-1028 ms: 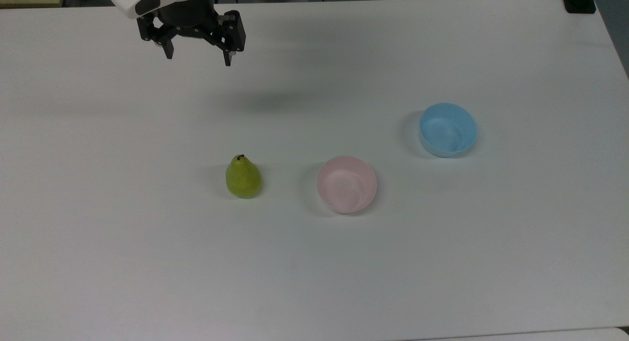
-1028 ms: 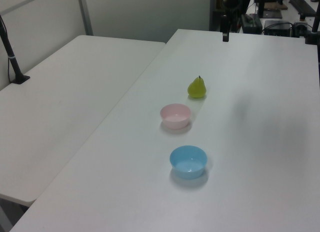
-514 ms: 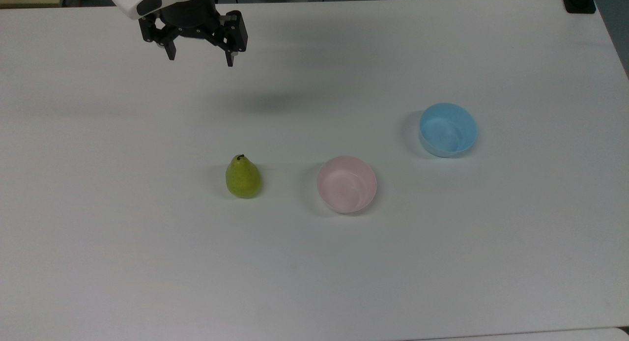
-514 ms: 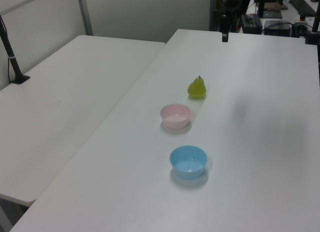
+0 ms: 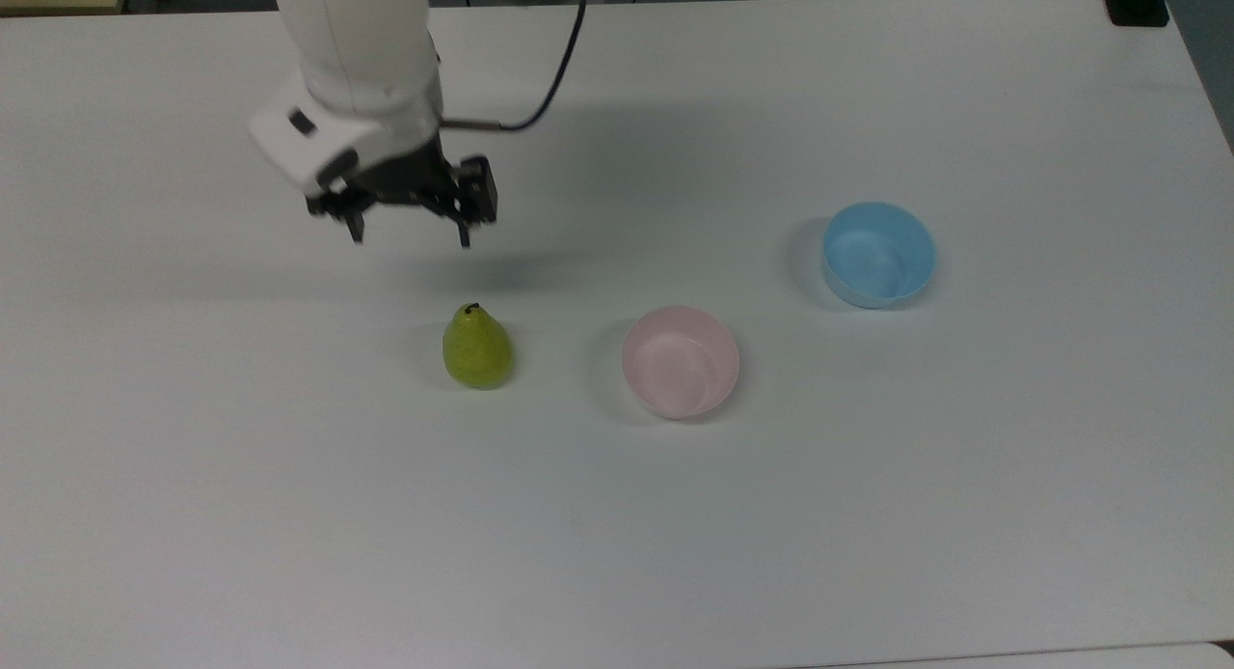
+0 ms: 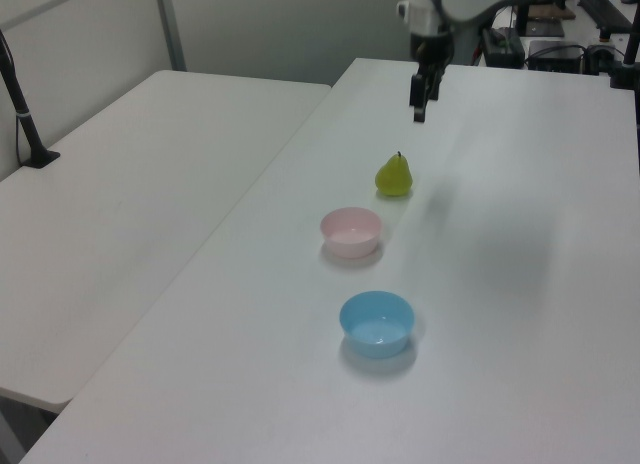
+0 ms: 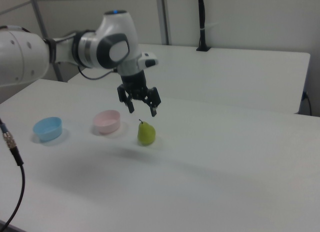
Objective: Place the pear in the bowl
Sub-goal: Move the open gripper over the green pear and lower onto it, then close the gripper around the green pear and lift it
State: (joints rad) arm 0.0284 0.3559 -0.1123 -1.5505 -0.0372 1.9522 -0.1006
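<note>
I need to grab the pear by its rounded body [image 6: 394, 180] next, to put the pear in the pale pink bowl [image 6: 351, 231].
The yellow-green pear [image 5: 476, 349] stands upright on the white table [image 5: 617, 515], stem up; it also shows as the pear [image 6: 394, 175] and the pear [image 7: 146, 133]. The pale pink bowl [image 5: 681, 361] sits to the pear's right in the top view, with nothing in it, seen too as the bowl [image 6: 351, 231] and the bowl [image 7: 106, 121]. My gripper [image 5: 412, 236] hangs open in the air above the table, short of the pear toward the top view's upper left. In the right view the gripper [image 7: 142, 111] is just above the pear's stem with nothing between its fingers.
A light blue bowl [image 5: 878, 254] stands further to the top view's right, beyond the pink one. A second white table [image 6: 140, 194] adjoins on the left view's left. A black cable [image 5: 549, 81] trails from the arm.
The arm has swung from the table's far edge toward the pear, and the gripper now hangs much closer to it, still open. Pear and bowls have not moved.
</note>
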